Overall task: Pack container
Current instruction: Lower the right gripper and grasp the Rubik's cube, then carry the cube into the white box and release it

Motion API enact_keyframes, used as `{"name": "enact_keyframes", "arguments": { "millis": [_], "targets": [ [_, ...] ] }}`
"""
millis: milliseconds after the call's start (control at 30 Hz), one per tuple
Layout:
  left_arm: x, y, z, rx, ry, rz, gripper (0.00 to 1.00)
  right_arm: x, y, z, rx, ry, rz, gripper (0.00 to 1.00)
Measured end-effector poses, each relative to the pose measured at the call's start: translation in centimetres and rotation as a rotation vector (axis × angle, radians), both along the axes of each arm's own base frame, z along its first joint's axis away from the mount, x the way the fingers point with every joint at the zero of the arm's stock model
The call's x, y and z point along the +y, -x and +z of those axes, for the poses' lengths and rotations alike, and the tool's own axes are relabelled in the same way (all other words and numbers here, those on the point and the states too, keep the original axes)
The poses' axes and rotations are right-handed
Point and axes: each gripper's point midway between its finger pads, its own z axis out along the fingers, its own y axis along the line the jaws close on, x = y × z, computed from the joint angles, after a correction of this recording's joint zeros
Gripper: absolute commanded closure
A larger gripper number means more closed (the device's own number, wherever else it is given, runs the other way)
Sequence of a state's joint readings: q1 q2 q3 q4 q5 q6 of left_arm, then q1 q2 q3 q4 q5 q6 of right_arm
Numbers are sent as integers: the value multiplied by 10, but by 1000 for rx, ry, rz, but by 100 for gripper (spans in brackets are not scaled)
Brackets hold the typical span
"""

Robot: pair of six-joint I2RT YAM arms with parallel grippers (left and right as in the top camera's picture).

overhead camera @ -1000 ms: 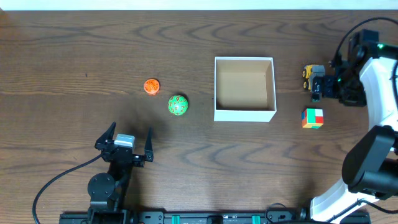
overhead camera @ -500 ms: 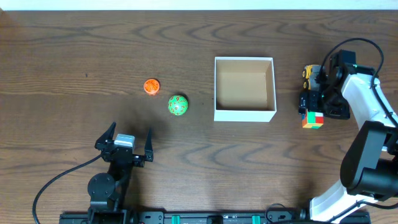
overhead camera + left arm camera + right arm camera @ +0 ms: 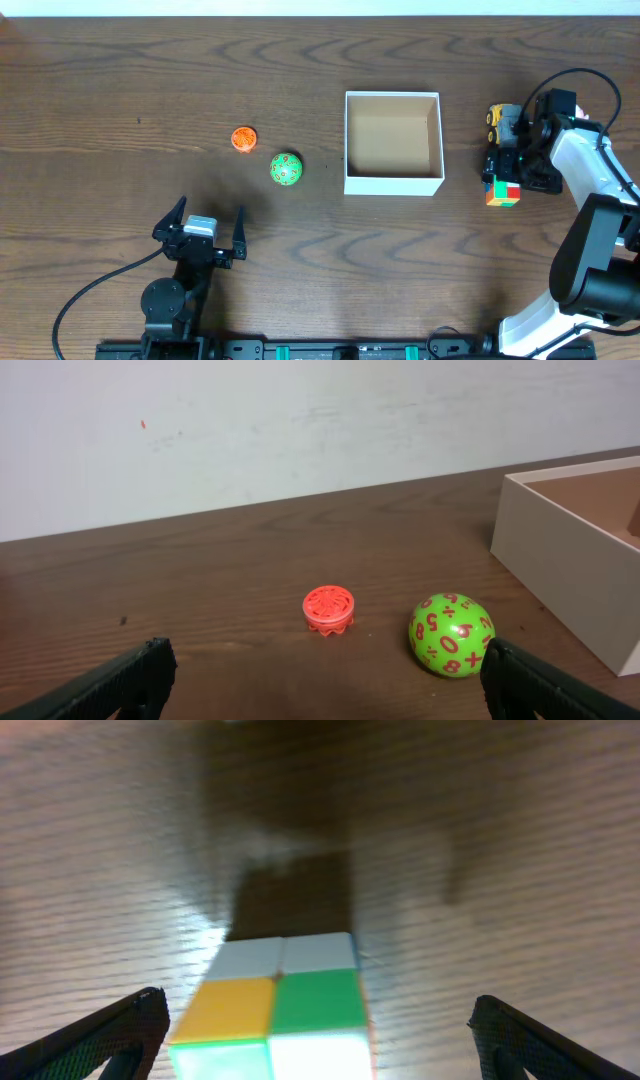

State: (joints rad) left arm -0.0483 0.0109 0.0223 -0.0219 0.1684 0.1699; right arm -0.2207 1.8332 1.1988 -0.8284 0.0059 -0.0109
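The right gripper's fingers are level with the cube's sides in the right wrist view, so they would hold the cube if they closed now. The right gripper will close.
The container (image 3: 393, 183) is a square white-walled box with a brown inside, at centre right; its corner also shows in the left wrist view (image 3: 560, 550). A green number ball (image 3: 286, 170) (image 3: 451, 634) and an orange gear-like toy (image 3: 242, 139) (image 3: 329, 608) lie left of it. A multicoloured cube (image 3: 503, 192) (image 3: 275, 1015) and a yellow toy truck (image 3: 497, 118) lie right of it. My right gripper (image 3: 497, 167) (image 3: 318, 1040) is open, right over the cube, with a finger on each side. My left gripper (image 3: 200, 228) (image 3: 320, 680) is open and empty, near the front left.
The wooden table's (image 3: 120, 80) far edge meets a white wall (image 3: 300, 420). Black cables run by the left arm's base (image 3: 165, 300) and over the right arm.
My right gripper has moved from beside the yellow truck toward the front, down over the multicoloured cube. The left arm has not moved.
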Motion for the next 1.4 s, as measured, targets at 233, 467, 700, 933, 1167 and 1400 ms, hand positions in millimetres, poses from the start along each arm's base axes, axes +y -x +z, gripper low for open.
{"name": "enact_keyframes", "arguments": {
  "millis": [233,467,700,933,1167,1400],
  "targets": [
    [0,0,0,0,0,0,2,7,-2,0,-11,-42,7,20],
    [0,0,0,0,0,0,2,9,-2,0,-10,-50,2,36],
    [0,0,0,0,0,0,2,5,1,0,1,-31,-19,62],
    [0,0,0,0,0,0,2,3,2,0,6,-18,-27,60],
    [0,0,0,0,0,0,2,2,2,0,6,-15,-40,60],
    [0,0,0,0,0,0,2,2,2,1,6,-15,-51,57]
  ]
}}
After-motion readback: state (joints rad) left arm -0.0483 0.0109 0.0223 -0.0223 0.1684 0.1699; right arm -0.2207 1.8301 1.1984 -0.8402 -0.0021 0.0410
